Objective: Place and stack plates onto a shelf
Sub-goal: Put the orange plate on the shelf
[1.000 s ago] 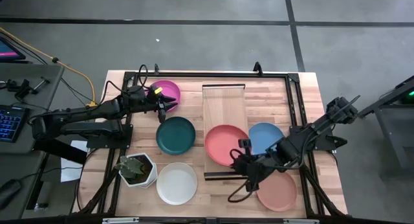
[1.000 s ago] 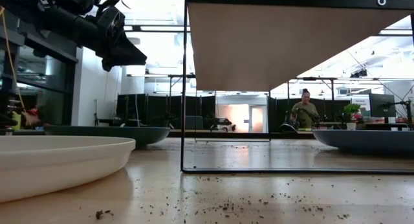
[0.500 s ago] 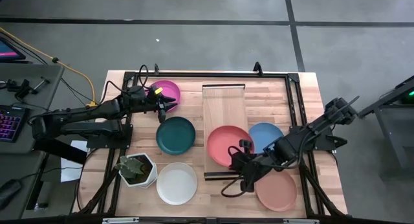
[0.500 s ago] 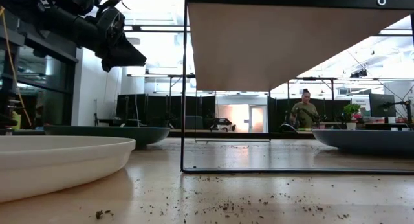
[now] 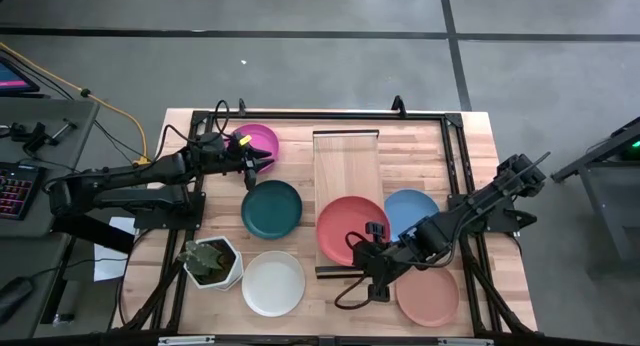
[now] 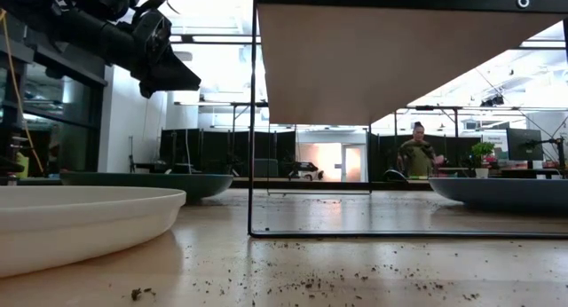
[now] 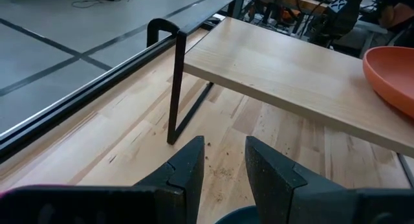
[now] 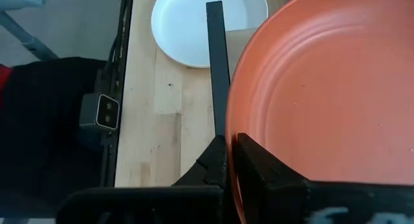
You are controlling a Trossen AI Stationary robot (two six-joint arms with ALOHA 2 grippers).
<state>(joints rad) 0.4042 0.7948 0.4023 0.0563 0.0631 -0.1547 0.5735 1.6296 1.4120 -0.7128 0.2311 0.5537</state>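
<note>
I should let go of the plate with my right gripper now, because the coral red plate (image 5: 350, 226) lies flat inside the shelf's near end bar (image 5: 335, 273) and would stay there.
The coral red plate (image 5: 350, 226) is over the near end of the shelf (image 5: 346, 161), with my right gripper (image 5: 373, 249) shut on its rim. The magenta plate (image 5: 262, 140), teal plate (image 5: 271, 208) and white plate (image 5: 273, 283) lie flat on the table left of the shelf. The light blue plate (image 5: 412, 208) and salmon tan plate (image 5: 430, 296) lie to its right. My left gripper (image 5: 256, 166) hangs open and holds nothing, above the gap between the magenta and teal plates. My right gripper pinches the coral plate's rim (image 8: 231, 136) on its near right side, one finger (image 8: 253, 167) over the plate's inside and one finger (image 8: 215, 160) outside it. The fingers slant down from the table's near right. I cannot tell whether the plate rests on the shelf.
A white hexagonal plant pot (image 5: 212, 263) stands at the near left by the white plate. A dark frame (image 5: 455, 156) runs around the tabletop. The shelf's far half is bare wood (image 7: 291, 68). A person (image 6: 417, 154) stands far off in the room.
My right gripper has rolled at the wrist and sunk a little, drifting slightly toward the table's left with the coral plate, which stays over the shelf's near end.
</note>
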